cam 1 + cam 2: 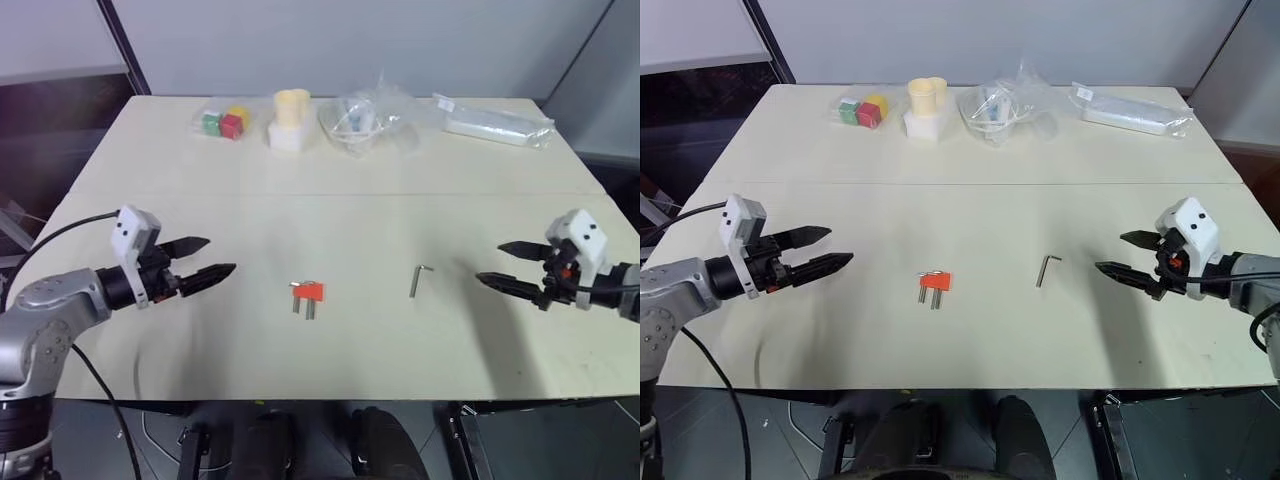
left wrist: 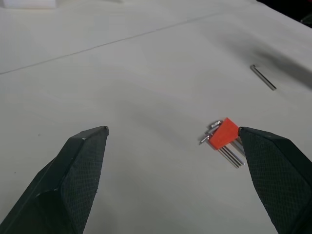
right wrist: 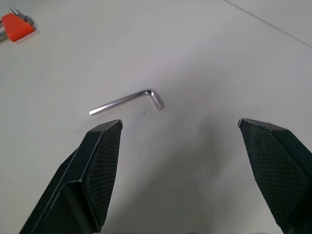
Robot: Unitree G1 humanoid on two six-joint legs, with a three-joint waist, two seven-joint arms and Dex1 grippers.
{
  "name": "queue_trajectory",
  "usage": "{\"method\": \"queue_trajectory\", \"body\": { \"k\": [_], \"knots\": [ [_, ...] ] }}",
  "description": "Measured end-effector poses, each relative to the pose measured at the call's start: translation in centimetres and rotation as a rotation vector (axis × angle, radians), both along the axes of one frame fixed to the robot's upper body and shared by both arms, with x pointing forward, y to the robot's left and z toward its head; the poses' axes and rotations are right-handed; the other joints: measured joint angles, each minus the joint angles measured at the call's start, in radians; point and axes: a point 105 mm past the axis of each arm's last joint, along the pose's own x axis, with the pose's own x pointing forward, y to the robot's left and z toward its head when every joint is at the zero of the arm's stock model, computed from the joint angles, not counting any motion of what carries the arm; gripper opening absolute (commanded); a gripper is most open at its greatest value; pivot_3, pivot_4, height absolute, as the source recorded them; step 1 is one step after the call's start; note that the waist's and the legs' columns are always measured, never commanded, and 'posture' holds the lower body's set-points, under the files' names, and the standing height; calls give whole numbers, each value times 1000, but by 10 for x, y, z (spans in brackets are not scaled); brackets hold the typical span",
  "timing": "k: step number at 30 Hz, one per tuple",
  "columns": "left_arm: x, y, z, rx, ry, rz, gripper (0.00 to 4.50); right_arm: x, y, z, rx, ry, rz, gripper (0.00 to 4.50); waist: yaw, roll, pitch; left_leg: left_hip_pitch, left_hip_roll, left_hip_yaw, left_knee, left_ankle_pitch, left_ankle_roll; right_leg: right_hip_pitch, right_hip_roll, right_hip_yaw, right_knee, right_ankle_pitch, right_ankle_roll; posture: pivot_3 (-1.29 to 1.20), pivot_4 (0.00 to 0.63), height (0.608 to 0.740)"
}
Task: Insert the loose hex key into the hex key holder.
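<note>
The hex key holder has thin six-sided keys that stick out from both its edges, so the right gripper needs to pick it up next by its flat-sided orange block [image 1: 309, 291] [image 2: 224, 134].
The loose hex key [image 1: 419, 280], a thin grey L-shaped rod, lies flat on the cream table right of centre; the right wrist view shows it [image 3: 127, 101] just ahead of that gripper's fingers. The hex key holder [image 1: 309, 293], a small red-orange block with short grey keys sticking out toward me, lies near the table's middle and appears too in the left wrist view [image 2: 224, 133]. My left gripper [image 1: 206, 258] hovers open, left of the holder, pointing at it. My right gripper [image 1: 509, 265] hovers open, right of the loose key. Both are empty.
Along the table's far edge stand coloured toy cubes in a bag [image 1: 224, 122], two yellow cups on a white block [image 1: 291, 119], a crumpled clear bag [image 1: 364, 120] and a wrapped white pack [image 1: 494, 120]. A seam [image 1: 400, 194] crosses the table.
</note>
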Motion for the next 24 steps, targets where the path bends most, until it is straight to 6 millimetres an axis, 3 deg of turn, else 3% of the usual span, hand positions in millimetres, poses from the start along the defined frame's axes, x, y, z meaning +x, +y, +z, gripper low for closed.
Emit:
{"method": "queue_trajectory", "body": {
  "k": [24],
  "knots": [
    [8,3,5,-11,-17,12,4443,4,-1,0,-16,-19,-19,3985,-1,0,0,0,0,0,0,0,0,0,0,0,0,0,0,0,150,740]
  ]
}}
